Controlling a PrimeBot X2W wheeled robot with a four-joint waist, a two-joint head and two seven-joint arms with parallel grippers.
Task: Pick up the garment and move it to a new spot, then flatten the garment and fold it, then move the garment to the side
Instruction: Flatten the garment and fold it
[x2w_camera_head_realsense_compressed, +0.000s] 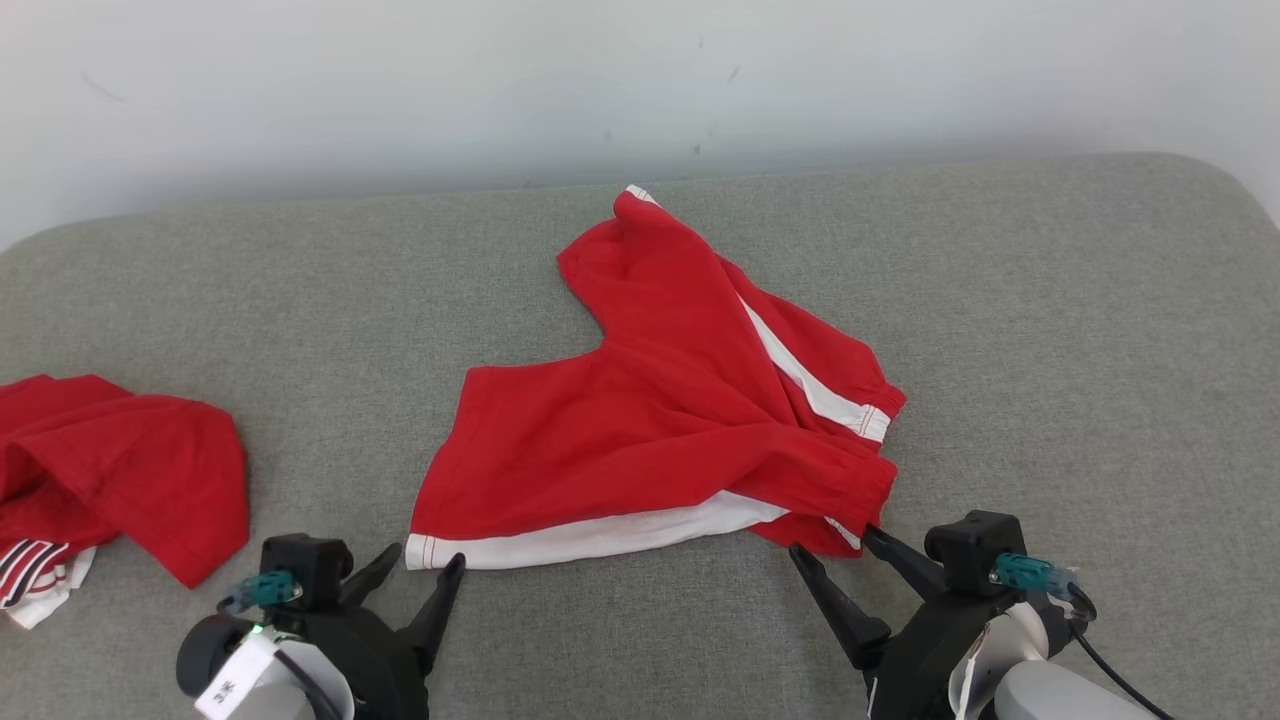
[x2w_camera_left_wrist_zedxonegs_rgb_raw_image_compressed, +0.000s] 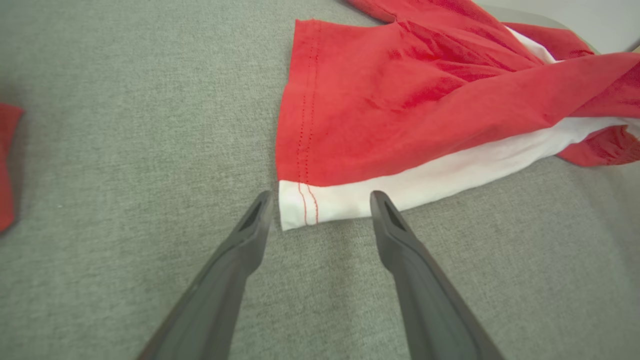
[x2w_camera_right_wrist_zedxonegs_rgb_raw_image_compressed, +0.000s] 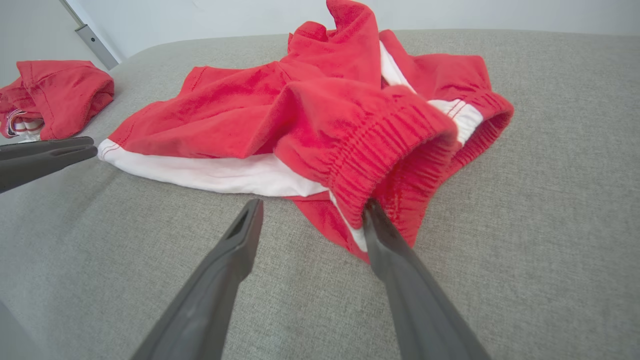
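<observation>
Next, the right gripper picks up the garment by its waistband corner, since the elastic waistband bunches up while the red cloth lies slack.
A red garment with white side stripes lies rumpled in the middle of the grey cushion. Its white hem corner sits between the tips of my left gripper, which stands open with nothing held. In the head view the left gripper is at that near-left corner. My right gripper is open at the garment's near-right end, where the elastic waistband bunches up. One right finger touches the red cloth under the waistband; the right gripper grips nothing.
A second red garment with a striped trim lies crumpled at the left edge of the cushion. A white wall runs behind the cushion. Bare grey fabric spreads to the right and in front.
</observation>
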